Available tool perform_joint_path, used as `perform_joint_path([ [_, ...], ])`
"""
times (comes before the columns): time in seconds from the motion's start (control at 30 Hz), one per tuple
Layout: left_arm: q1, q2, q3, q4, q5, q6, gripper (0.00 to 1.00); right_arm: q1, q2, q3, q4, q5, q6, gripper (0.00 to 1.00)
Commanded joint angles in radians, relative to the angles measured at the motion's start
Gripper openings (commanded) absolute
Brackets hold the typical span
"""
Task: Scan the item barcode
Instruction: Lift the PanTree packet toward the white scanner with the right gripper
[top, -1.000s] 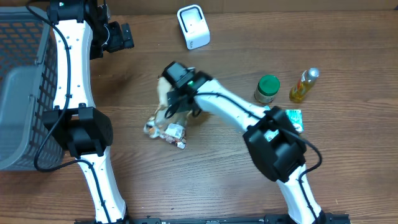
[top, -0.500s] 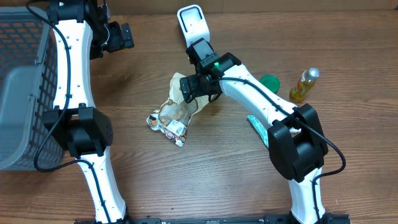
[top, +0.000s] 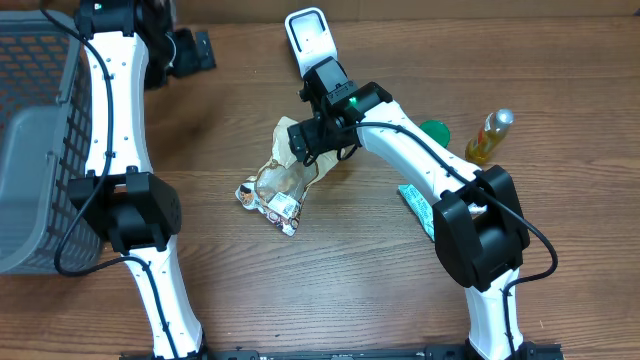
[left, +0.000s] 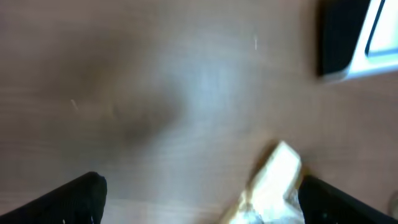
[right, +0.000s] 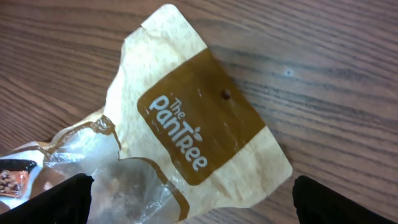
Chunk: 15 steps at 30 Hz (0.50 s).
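Note:
I should reach the snack bag (top: 278, 182) with my left gripper next and press its closed fingers against the bag's clear end, opposite the brown label, since my right gripper is already over the label end.
The item, a crumpled snack bag (top: 278, 182) with a tan and brown "The PanTree" label (right: 199, 134) and a clear lower half, lies on the wooden table. The white barcode scanner (top: 311, 40) stands at the back, and its dark edge (left: 354, 37) shows in the left wrist view. My right gripper (top: 312, 146) hovers open over the bag's top end. Its black fingers (right: 62, 199) straddle the label without touching it. My left gripper (top: 188, 52) is open at the back left, empty. In its blurred view the bag's corner (left: 275, 177) shows near the right finger.
A grey mesh basket (top: 30, 150) fills the left edge. A green-lidded jar (top: 436, 130), a yellow oil bottle (top: 490, 136) and a teal packet (top: 414, 204) sit to the right, partly behind my right arm.
My right gripper has moved from over the bag's middle to its upper right end, near the scanner, leaving the bag spread out. My left gripper has shifted slightly toward the back.

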Motion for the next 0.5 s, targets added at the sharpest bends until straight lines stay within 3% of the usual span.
perform_joint_path([
  [0.0,-0.008,-0.002,0.016,-0.015,0.107,-0.041,1.00,-0.003,-0.035,0.001,0.001,-0.005,-0.008,1.00],
  [0.1,-0.006,-0.002,0.016,-0.033,0.110,-0.040,1.00,-0.003,-0.035,0.001,0.002,-0.005,-0.009,1.00],
  [0.13,-0.006,-0.002,0.016,-0.044,0.134,-0.029,0.93,-0.003,-0.034,0.001,0.002,-0.005,-0.009,1.00],
  [0.17,-0.006,-0.002,0.016,-0.049,0.179,-0.005,0.34,-0.005,-0.035,0.001,0.002,-0.005,-0.009,1.00],
  [0.2,-0.006,-0.002,0.016,-0.087,0.196,0.007,0.04,-0.006,-0.035,0.001,0.000,-0.005,-0.008,1.00],
  [0.37,0.015,-0.003,0.020,-0.276,0.261,0.080,0.04,-0.007,-0.034,0.001,-0.013,-0.011,-0.008,1.00],
  [0.47,0.024,-0.010,0.013,-0.278,0.284,0.109,0.04,-0.007,-0.035,0.001,-0.014,-0.021,-0.009,1.00],
])
